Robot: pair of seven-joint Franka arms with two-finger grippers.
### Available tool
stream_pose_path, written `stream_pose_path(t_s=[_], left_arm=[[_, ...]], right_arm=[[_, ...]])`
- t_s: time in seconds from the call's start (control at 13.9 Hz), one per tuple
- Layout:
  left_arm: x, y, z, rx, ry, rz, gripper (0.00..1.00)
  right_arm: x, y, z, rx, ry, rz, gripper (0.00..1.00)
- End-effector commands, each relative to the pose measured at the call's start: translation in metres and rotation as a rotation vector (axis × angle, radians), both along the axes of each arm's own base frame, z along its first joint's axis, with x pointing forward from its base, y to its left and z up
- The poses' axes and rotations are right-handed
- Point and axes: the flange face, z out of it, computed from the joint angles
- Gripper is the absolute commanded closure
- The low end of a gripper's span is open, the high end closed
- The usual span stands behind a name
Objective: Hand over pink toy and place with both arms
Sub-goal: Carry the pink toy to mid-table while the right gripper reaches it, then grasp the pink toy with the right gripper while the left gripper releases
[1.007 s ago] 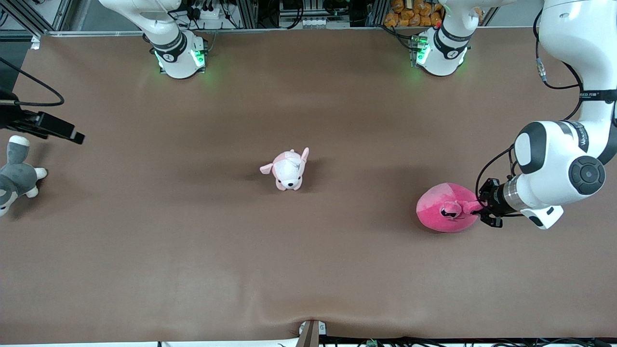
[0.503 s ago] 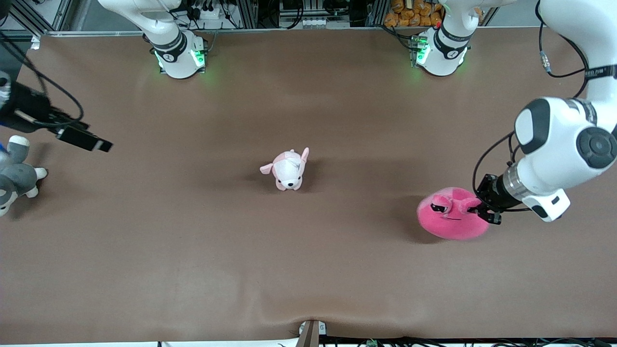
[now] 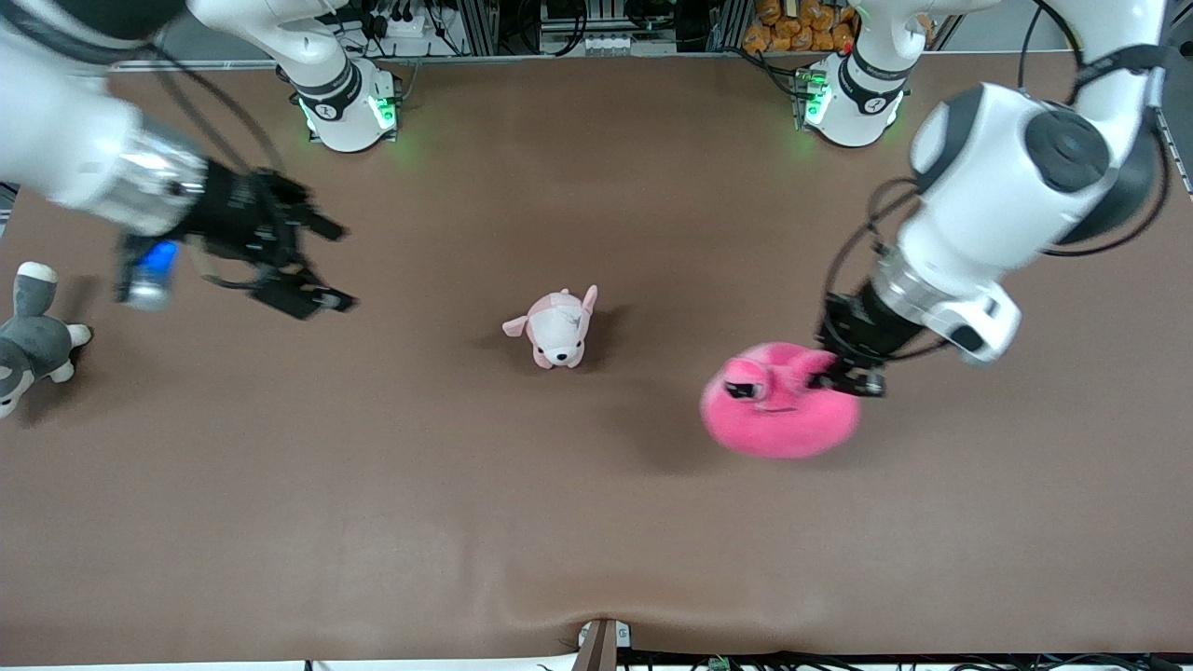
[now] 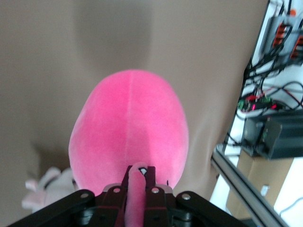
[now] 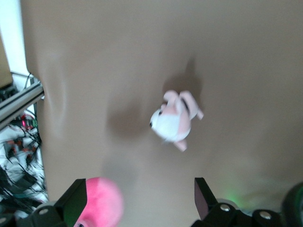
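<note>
The pink toy [image 3: 778, 410] is to be taken over in the handover, so the right gripper needs to grab it by its free ear [image 3: 733, 373] next.
The pink toy [image 3: 778, 410], a round hot-pink plush with dark squinting eyes, hangs in the air over the table toward the left arm's end. My left gripper [image 3: 843, 371] is shut on one of its ears; in the left wrist view the ear sits between the fingers [image 4: 138, 189] with the body [image 4: 128, 127] above, beyond the fingertips. My right gripper [image 3: 322, 266] is open and empty over the table toward the right arm's end. The right wrist view shows the pink toy [image 5: 99, 203] far off between its spread fingers.
A small pale pink-and-white puppy plush [image 3: 556, 328] stands mid-table; it also shows in the right wrist view [image 5: 174, 119]. A grey-and-white plush [image 3: 30, 337] lies at the table edge at the right arm's end. Cables and racks line the edge by the arm bases.
My left gripper has lifted the pink toy off the table and carried it toward the middle. My right arm has swung in from the table's end toward the middle.
</note>
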Motion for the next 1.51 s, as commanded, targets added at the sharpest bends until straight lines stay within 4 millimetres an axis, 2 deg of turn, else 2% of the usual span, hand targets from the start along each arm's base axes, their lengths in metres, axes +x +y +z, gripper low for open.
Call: stream_pose_path(t_s=[0.0,0.14,0.36,0.58,0.72,0.93,1.08,1.15,1.22,1.29,1.37,1.44], left_arm=[[-0.007,-0.062,0.008,-0.037,-0.003,0.029,1.00],[-0.022,-0.105,0.005,-0.027,-0.018,0.019,1.00],[-0.037,-0.152,-0.001,-0.053,-0.017,-0.012,1.00],[-0.053,-0.176,-0.002,-0.057,-0.021,-0.037,1.00],[-0.061,-0.185,-0.002,-0.053,-0.025,-0.035,1.00],[-0.067,-0.192,-0.001,-0.046,-0.032,-0.032,1.00],[-0.070,-0.194,0.001,-0.048,-0.033,-0.034,1.00],[-0.070,-0.193,0.002,-0.049,-0.035,-0.031,1.00],[-0.071,-0.194,0.004,-0.050,-0.037,-0.033,1.00],[-0.071,-0.194,0.004,-0.051,-0.037,-0.031,1.00],[-0.071,-0.194,0.004,-0.050,-0.037,-0.033,1.00],[-0.071,-0.194,0.005,-0.051,-0.038,-0.031,1.00]], right_arm=[[0.008,0.051,-0.017,0.035,0.072,-0.212,0.00],[0.015,0.072,-0.022,0.082,0.052,-0.335,0.00],[0.011,0.102,-0.032,0.078,0.040,-0.326,0.00],[0.000,0.123,-0.044,-0.051,-0.032,-0.261,0.00],[-0.012,0.140,-0.047,-0.102,-0.070,-0.219,0.00],[-0.016,0.145,-0.058,-0.139,-0.062,-0.199,0.00],[-0.035,0.173,-0.079,-0.228,-0.096,-0.128,0.01],[-0.039,0.180,-0.084,-0.279,-0.134,-0.101,0.10],[-0.040,0.182,-0.087,-0.299,-0.143,-0.107,0.34],[-0.037,0.180,-0.085,-0.293,-0.141,-0.137,0.67],[-0.036,0.179,-0.083,-0.289,-0.143,-0.149,0.91],[-0.034,0.177,-0.082,-0.284,-0.143,-0.155,1.00]])
